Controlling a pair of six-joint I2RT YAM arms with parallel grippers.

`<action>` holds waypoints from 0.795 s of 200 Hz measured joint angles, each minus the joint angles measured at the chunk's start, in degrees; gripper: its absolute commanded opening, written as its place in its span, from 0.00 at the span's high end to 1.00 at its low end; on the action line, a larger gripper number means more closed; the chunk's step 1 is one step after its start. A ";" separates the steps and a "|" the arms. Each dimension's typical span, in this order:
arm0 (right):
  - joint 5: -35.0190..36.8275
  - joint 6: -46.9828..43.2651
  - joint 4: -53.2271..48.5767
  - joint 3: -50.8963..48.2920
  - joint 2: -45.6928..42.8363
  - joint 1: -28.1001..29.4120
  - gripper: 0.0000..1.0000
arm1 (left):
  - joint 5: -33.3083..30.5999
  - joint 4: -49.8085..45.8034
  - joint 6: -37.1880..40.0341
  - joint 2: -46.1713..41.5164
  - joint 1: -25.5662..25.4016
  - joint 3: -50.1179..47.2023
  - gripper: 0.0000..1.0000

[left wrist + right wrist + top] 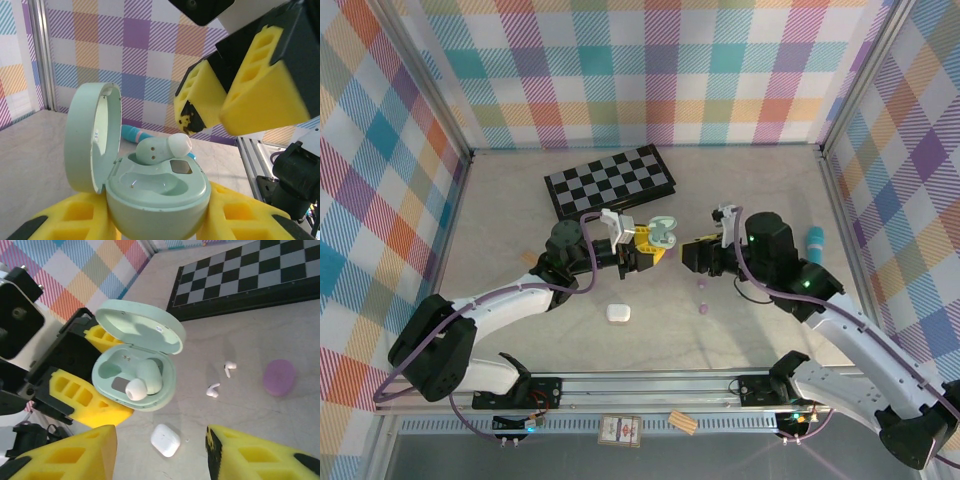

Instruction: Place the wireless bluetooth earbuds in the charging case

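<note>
Next, my right gripper grips the mint-green earbud by its protruding white tip, to lift it out and empty the slot for insertion.
My left gripper is shut on the open mint-green charging case, lid tipped back. One mint-green earbud lies in the case's far slot, its white tip sticking up, not fully seated. The other slot is empty. My right gripper hovers just beside the case, open, nothing between its yellow fingers. Two white earbuds lie on the table.
A closed white case and a lilac rounded case sit on the table below the grippers. A black-and-white chessboard lies behind. A teal-and-blue object rests at right.
</note>
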 measured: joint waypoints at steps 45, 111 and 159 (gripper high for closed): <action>-2.12 -0.31 -1.97 8.04 7.32 0.00 0.57 | 0.66 0.00 0.00 0.00 0.02 -0.13 0.68; -4.85 -1.66 -4.48 9.44 11.45 0.00 0.64 | 0.85 -0.04 0.00 -0.35 0.02 -0.59 0.68; -4.11 -2.71 -5.79 9.57 11.43 -0.04 0.78 | 0.87 -0.04 0.00 -0.42 0.28 -0.66 0.68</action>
